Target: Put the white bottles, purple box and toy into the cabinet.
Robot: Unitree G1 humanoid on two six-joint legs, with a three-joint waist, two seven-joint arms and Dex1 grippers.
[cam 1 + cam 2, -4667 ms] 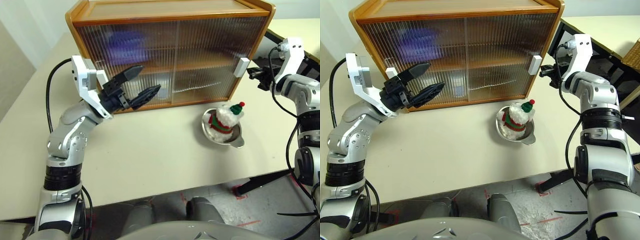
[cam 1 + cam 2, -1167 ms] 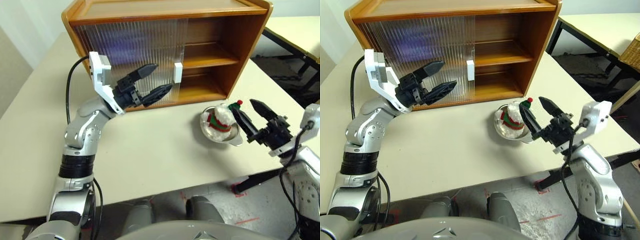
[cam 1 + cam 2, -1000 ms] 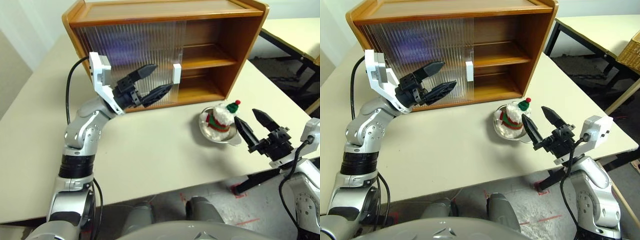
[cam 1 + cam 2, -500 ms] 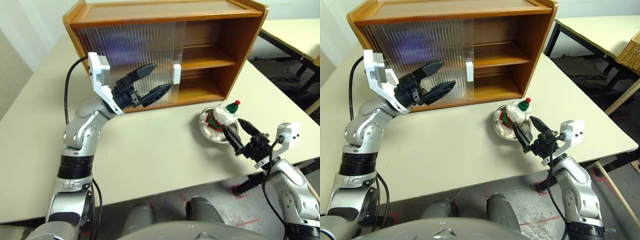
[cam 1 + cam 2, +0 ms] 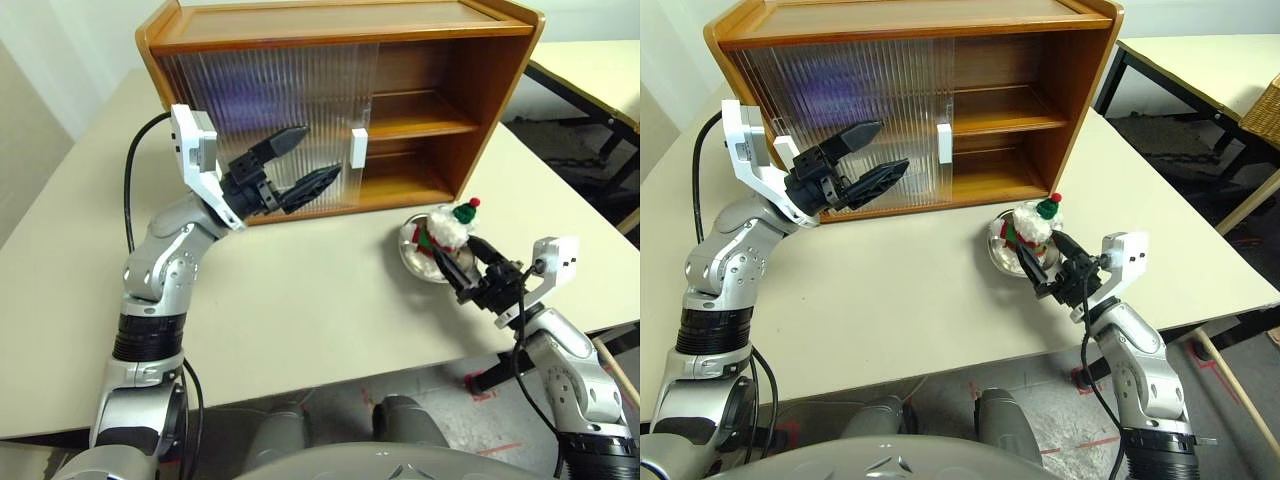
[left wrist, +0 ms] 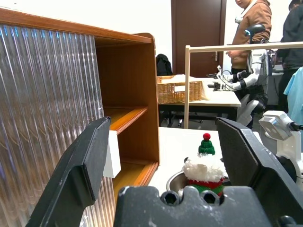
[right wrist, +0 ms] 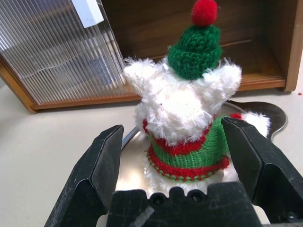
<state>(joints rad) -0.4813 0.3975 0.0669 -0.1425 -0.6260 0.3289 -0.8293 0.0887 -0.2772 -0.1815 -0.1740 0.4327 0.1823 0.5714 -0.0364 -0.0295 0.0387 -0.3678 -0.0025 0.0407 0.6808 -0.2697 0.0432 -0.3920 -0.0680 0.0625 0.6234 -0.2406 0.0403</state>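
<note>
My fingers stand on both sides of the toy's striped sweater (image 5: pixel 430 242) (image 7: pixel 187 153) and closing would catch the toy, so it is time for my right gripper to close on it now.
The toy (image 5: pixel 445 228), a white plush snowman with a green hat, sits in a metal bowl (image 5: pixel 409 260) on the table in front of the cabinet (image 5: pixel 500 70). My right gripper (image 5: pixel 464 262) is open at the bowl's near rim. In the right wrist view its fingers (image 7: pixel 102 163) stand wide to either side of the toy (image 7: pixel 182 109), which lies just ahead of them. My left gripper (image 5: pixel 318 153) hangs open in front of the ribbed doors (image 5: pixel 270 90), holding nothing. A purple shape (image 5: pixel 248 95), seemingly the purple box, shows dimly through the doors. The white bottles are hidden.
Both sliding doors stand at the left, with a white handle (image 5: pixel 359 148), so the cabinet's right half and shelf (image 5: pixel 420 118) are open. The table's front edge runs just behind my right arm. Another table (image 5: pixel 1200 50) with a wicker basket (image 5: pixel 1266 105) stands to the right. People (image 6: pixel 251 19) stand far off.
The right door has stayed at the left, leaving the cabinet's right half open. My right gripper came from the right of the bowl to the toy and closed in on it. The left gripper stayed put.
</note>
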